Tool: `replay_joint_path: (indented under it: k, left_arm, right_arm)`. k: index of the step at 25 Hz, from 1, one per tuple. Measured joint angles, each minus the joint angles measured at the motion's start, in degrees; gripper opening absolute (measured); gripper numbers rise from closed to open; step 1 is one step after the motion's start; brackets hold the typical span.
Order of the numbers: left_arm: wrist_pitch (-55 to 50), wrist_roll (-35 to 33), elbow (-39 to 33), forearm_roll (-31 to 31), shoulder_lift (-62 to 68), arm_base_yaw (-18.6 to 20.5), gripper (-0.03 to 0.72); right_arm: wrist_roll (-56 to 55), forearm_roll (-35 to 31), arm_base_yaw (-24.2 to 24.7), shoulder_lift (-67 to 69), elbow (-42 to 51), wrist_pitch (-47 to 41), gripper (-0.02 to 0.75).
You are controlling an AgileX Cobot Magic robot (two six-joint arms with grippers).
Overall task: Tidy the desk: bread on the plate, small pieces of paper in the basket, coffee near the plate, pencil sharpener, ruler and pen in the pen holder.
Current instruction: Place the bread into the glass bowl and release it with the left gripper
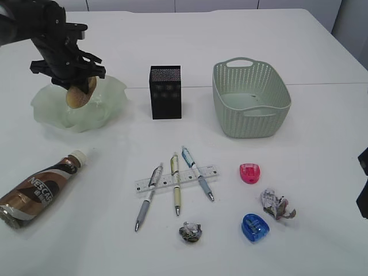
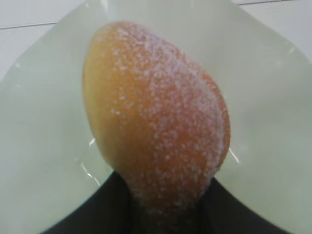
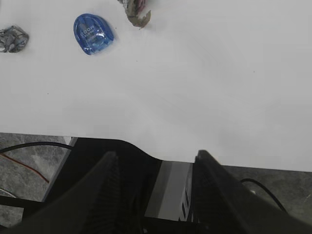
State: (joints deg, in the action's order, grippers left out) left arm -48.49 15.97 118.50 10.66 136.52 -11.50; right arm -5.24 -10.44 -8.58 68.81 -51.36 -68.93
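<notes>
The bread's lower edge is inside the rim of the pale green plate, so the bread would lie in it. It is time for my left gripper to open now.
My left gripper is shut on the bread, a sugar-dusted orange bun, which hangs on edge just over the pale green plate. The coffee lies on its side at the desk's front left. The clear ruler lies under three pens. A pink pencil sharpener and a blue one sit at the front right, with crumpled paper pieces nearby. The black pen holder and the basket stand at the back. My right gripper is open and empty at the desk's near edge.
The white desk has bare surface between the basket and its right edge. In the right wrist view the blue sharpener and a paper piece lie far ahead, and cables and floor show below the desk edge.
</notes>
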Motion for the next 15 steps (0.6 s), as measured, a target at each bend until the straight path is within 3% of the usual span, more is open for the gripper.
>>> replay_joint_path:
  k: [4,10,15]
  left_arm:
    - [0.12,0.00,0.00,-0.52,0.00,0.10,0.244]
    - [0.01,0.20,0.00,-1.95,0.00,0.41,0.593]
    - [-1.37,0.30,0.00,-0.86,0.00,0.41,0.645]
  right_arm:
    - [0.00,-0.09,0.00,0.00,0.00,0.00,0.364]
    - [0.00,-0.12,0.00,0.00,0.00,0.00,0.364]
    - [-0.19,-0.12,0.00,0.00,0.00,0.21,0.372]
